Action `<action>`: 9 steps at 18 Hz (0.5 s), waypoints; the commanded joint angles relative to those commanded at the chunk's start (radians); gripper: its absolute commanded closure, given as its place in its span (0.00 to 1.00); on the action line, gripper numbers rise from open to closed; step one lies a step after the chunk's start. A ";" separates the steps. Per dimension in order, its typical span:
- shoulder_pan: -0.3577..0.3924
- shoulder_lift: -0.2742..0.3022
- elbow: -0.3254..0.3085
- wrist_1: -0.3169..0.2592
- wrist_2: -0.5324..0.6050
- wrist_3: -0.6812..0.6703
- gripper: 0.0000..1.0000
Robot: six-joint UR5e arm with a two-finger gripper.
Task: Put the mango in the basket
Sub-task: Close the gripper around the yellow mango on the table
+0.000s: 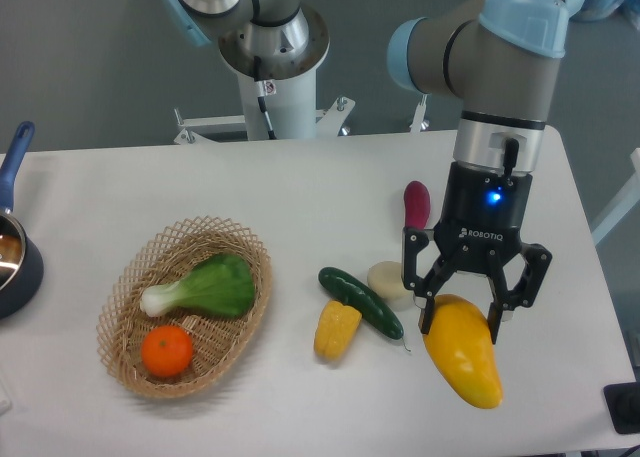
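The gripper already holds the mango [468,369] by its upper end [452,319] and next needs to carry it left, to place it in the wicker basket.
The mango [468,369], large, glossy and yellow-orange, hangs from my gripper above the white table at the front right with its tapered end toward the front edge. My gripper [462,323] points straight down over its upper end. The jaws are closed on the mango, one finger on each side of the fruit, so the gripper is holding the mango up off the table. The tan wicker basket [256,265] sits at the front left, far from the gripper. It holds a green bok choy [205,287] and a round orange [167,351].
Between basket and mango lie a yellow bell pepper [337,330], a dark green cucumber [360,301] and a pale round piece [386,277]. A purple vegetable [416,204] lies behind the gripper. A blue-handled pot [14,252] stands at the left edge, and a black object [624,407] at the front right corner.
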 joint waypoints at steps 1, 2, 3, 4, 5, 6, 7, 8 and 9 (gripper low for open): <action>0.000 -0.002 0.000 0.000 0.000 0.000 0.66; -0.005 0.000 -0.008 0.000 0.002 0.002 0.66; -0.006 0.000 -0.008 0.000 0.002 0.002 0.66; -0.005 0.000 0.000 0.000 0.002 -0.002 0.66; -0.005 0.000 -0.002 0.000 0.002 -0.002 0.66; -0.006 0.000 -0.008 0.000 0.002 -0.002 0.66; -0.008 0.002 -0.012 0.000 0.002 -0.002 0.66; -0.008 0.003 -0.012 0.000 0.002 -0.003 0.66; -0.012 0.005 -0.014 0.000 0.003 -0.005 0.66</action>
